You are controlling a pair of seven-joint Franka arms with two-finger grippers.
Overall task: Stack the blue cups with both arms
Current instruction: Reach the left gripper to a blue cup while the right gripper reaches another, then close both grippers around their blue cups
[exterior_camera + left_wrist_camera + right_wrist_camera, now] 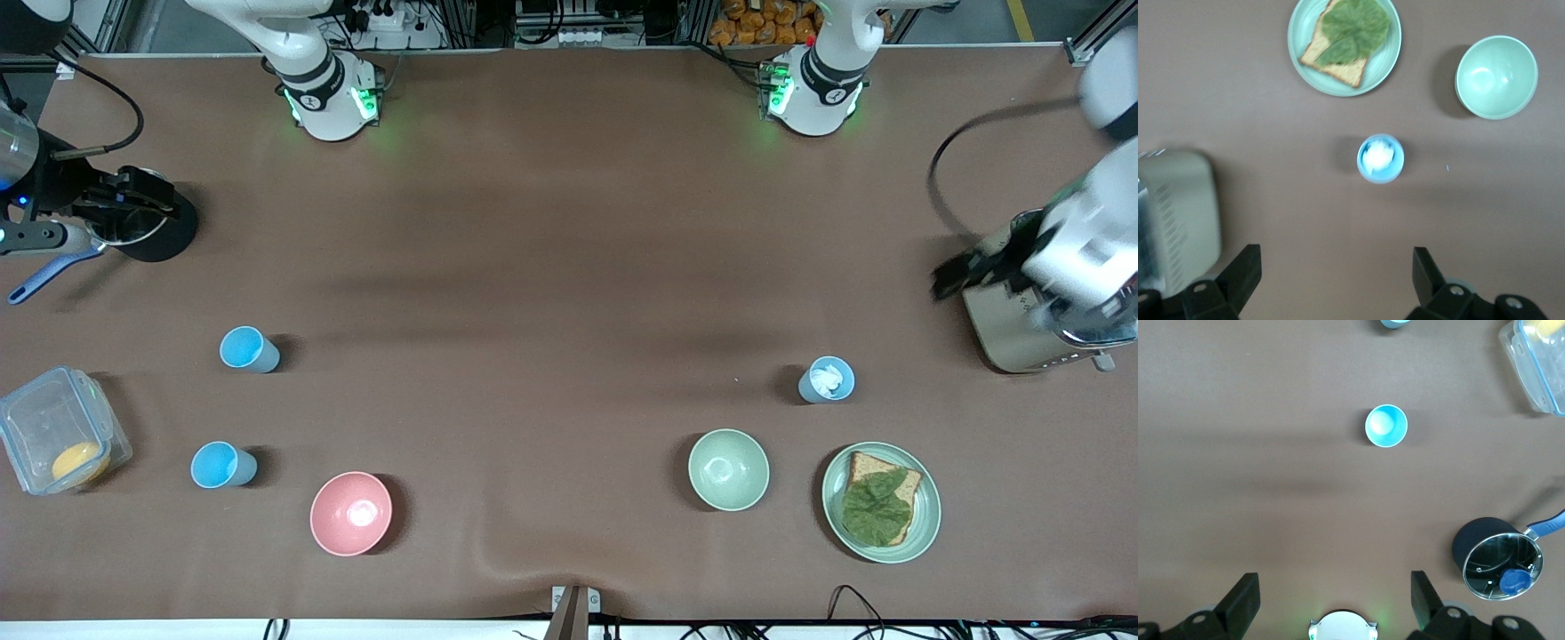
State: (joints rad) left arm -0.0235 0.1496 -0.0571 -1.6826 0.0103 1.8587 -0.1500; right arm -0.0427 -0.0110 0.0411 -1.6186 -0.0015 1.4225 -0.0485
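The right gripper will stack the blue cup nearer the pot with the cup that has something white inside, so it will next grab the blue cup by its rim (239, 329) (1386, 406).
Three blue cups stand upright and apart on the brown table. Two are toward the right arm's end: one (249, 348) and one (222, 465) nearer the front camera. The third (827, 380), with something white crumpled inside, is toward the left arm's end. My right gripper (138, 196) is open and empty, up over a pot; its wrist view shows its own jaws (1335, 587), one cup (1386, 425) and a second (1395, 323) at the edge. My left gripper (958, 274) is open and empty over a toaster; its wrist view shows its own jaws (1336, 263) and the third cup (1380, 158).
A pink bowl (350, 513), a pale green bowl (728, 469) and a plate with bread and lettuce (880, 502) sit near the front edge. A clear lidded box (58, 440), a black pot (156, 227) and a toaster (1013, 329) stand at the table's ends.
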